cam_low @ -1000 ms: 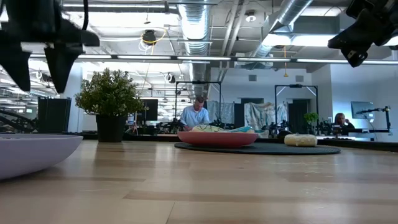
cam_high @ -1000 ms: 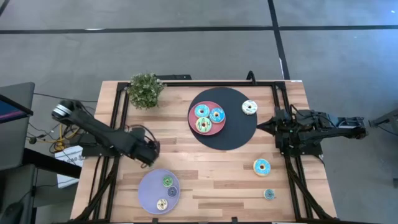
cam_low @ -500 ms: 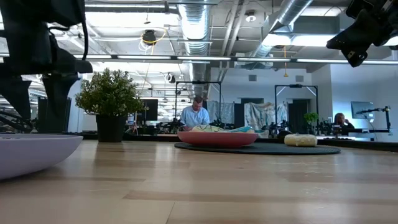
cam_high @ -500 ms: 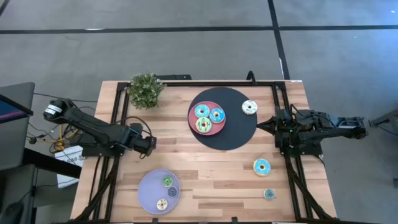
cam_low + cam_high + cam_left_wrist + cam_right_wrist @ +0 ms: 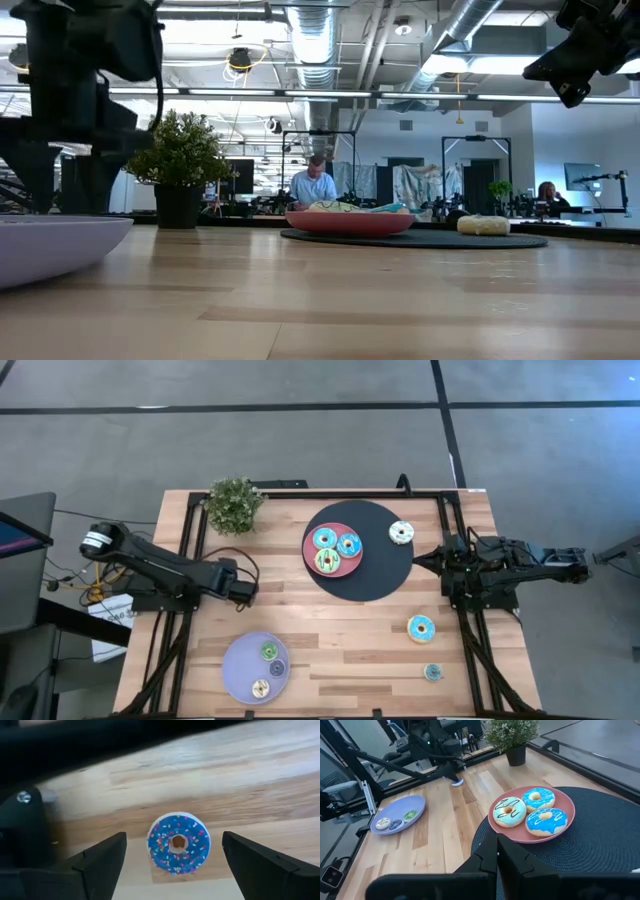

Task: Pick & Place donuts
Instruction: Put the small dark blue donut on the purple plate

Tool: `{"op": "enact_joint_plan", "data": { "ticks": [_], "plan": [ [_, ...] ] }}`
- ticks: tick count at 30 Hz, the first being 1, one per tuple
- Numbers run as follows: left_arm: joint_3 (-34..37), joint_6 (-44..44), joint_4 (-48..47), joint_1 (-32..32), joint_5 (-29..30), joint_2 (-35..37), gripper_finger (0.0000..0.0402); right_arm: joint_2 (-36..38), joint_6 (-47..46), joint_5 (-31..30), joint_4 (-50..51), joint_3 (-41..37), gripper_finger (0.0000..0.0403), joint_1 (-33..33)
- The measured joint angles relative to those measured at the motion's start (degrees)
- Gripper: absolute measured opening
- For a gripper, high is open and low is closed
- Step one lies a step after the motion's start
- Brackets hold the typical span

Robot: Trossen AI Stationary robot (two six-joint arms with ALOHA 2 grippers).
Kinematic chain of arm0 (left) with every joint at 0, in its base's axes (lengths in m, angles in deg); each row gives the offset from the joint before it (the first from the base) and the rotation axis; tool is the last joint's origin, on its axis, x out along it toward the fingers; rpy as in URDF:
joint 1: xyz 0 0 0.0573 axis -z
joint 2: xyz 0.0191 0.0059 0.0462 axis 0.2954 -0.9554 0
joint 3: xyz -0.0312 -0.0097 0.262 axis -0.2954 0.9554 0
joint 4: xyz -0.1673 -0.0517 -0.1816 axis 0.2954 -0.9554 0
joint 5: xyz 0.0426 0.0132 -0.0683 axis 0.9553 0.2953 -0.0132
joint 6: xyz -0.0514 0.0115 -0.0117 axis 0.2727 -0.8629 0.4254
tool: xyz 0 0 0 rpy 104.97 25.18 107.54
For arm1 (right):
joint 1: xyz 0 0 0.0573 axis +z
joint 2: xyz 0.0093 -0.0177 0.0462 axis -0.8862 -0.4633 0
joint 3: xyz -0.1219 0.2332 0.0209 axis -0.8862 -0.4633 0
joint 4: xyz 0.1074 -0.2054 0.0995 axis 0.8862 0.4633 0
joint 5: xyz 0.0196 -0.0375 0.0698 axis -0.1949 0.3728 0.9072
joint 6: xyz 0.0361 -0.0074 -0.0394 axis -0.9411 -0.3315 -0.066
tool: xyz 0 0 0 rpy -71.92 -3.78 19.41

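Observation:
My left gripper should next grab the blue sprinkled donut's outer rim [image 5: 151,843], to add the donut to the small donuts on the lavender plate.
My left gripper [image 5: 245,592] [image 5: 172,840] is open and low over the table's left half. Its fingers stand on either side of a coin-sized blue sprinkled donut [image 5: 178,843] without touching it; the donut lies flat on the wood. My right gripper [image 5: 418,560] [image 5: 496,855] is shut on nothing and hovers at the black mat's right edge. Three bigger donuts [image 5: 335,548] lie on the pink plate [image 5: 311,550]. A white donut [image 5: 401,532] sits on the mat. Three small donuts [image 5: 269,651] lie on the lavender plate [image 5: 240,670].
A potted plant [image 5: 236,505] stands at the far left corner. A blue-iced donut [image 5: 420,627] and a coin-sized one [image 5: 432,672] lie on the wood near the right edge. The black round mat [image 5: 385,575] lies under the pink plate. Bare wood runs between the two plates.
My left gripper has moved from beside the lavender plate toward the far edge and has come down close to the table. My right arm has kept still.

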Motion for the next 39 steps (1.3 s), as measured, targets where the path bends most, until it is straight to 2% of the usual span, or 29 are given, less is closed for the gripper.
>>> {"op": "enact_joint_plan", "data": {
  "ticks": [12, 22, 39],
  "plan": [
    [0.0, 0.4, 3.8, -0.1, -3.0, -7.9, 0.0321, 0.0, -1.6, 0.0, 0.0, 0.0, 0.0000, 0.0],
    [0.0, 0.6, 5.1, -0.1, -3.4, -8.0, 0.0274, 0.0, -1.5, 0.1, 0.0, 0.0, 0.0000, 0.0],
    [-0.5, 2.9, 5.1, -0.1, -4.9, -8.0, 0.0229, 0.0, -1.5, 0.1, 0.4, 0.0, 0.0000, 0.0]
  ]
}}
